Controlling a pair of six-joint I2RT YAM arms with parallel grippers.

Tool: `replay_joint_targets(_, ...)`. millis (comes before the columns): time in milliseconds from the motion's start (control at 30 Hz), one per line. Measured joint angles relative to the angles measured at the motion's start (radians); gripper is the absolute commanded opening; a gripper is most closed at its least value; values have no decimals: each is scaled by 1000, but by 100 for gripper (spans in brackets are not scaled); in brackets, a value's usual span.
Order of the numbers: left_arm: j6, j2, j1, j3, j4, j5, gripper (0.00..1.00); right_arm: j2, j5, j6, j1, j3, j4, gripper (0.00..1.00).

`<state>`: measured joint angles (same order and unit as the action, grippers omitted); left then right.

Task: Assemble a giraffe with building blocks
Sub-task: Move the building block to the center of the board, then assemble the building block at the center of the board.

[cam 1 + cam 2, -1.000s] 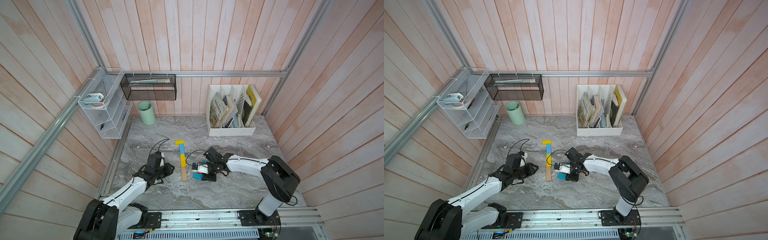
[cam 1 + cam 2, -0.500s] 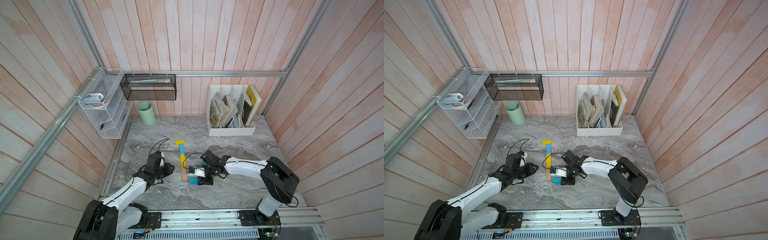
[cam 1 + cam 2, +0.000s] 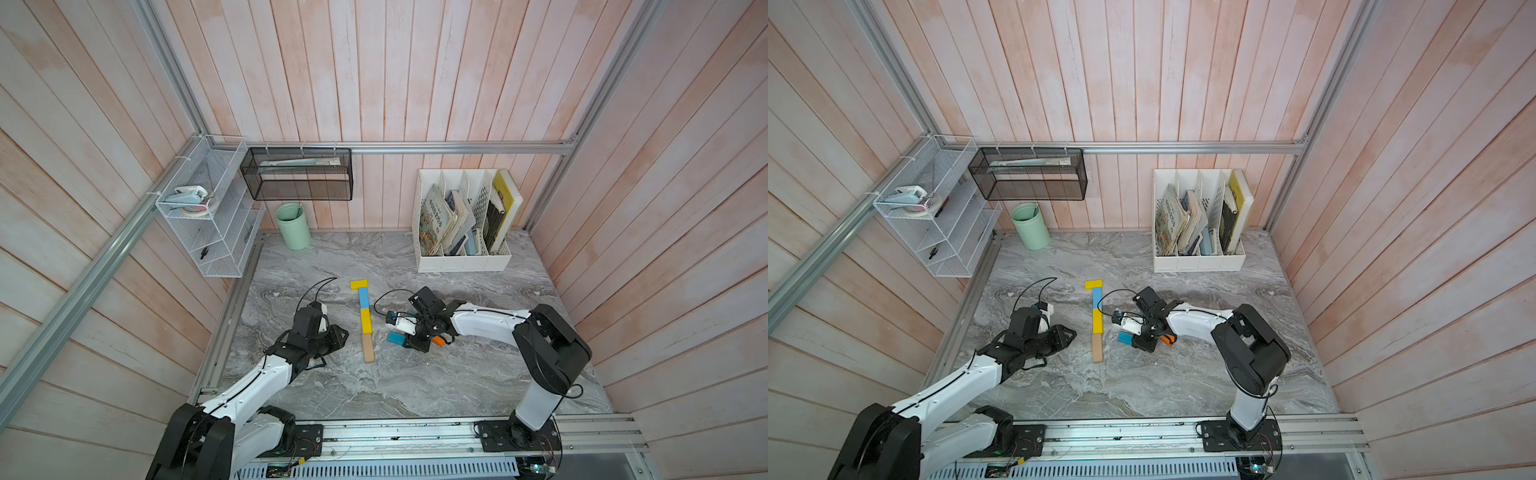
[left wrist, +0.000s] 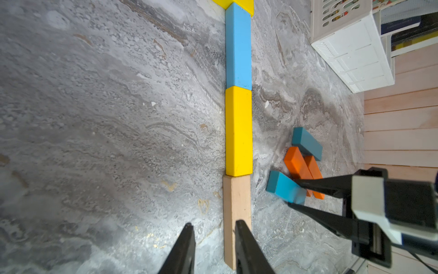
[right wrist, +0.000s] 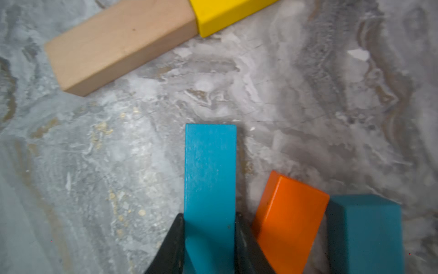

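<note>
The teal block stays held in my right gripper for now, since a piece of marble separates it from the tan block. I should move it about 6 cm toward the tan block's free end, until its end meets the tan block, before letting go.
The giraffe's head and neck lie flat in a line in both top views: yellow head, blue block, yellow block, tan block. My right gripper is shut on a teal block, held just right of the tan block. Two orange blocks and another teal block lie beside it. My left gripper stands open at the tan block's near end, one finger over the block and only bare table between the fingers.
A white file box with books stands at the back right. A green cup is at the back left under wire shelves. The marble tabletop runs to a metal rail at the front.
My right gripper, with the teal block in it, swung toward the tan block and then drew back a little. The left arm has not moved.
</note>
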<state>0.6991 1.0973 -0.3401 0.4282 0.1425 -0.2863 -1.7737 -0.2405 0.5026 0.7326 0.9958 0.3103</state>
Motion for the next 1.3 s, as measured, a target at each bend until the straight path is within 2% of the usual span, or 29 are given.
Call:
replay_joint_targets(200, 0, -1, 0, -2, 0, 0, 33, -6, 84, 32, 27, 21, 0, 0)
replay_joint_targets(500, -7, -15, 2, -2, 1, 2, 33, 37, 188, 122, 141, -22, 6, 0)
replay_joint_targets(867, -16, -15, 6, -2, 3, 4, 33, 76, 60, 210, 165, -65, 40, 0)
replay_joint_targets(1300, -26, -14, 11, 4, 27, 5, 33, -3, -23, 224, 182, 24, 88, 0)
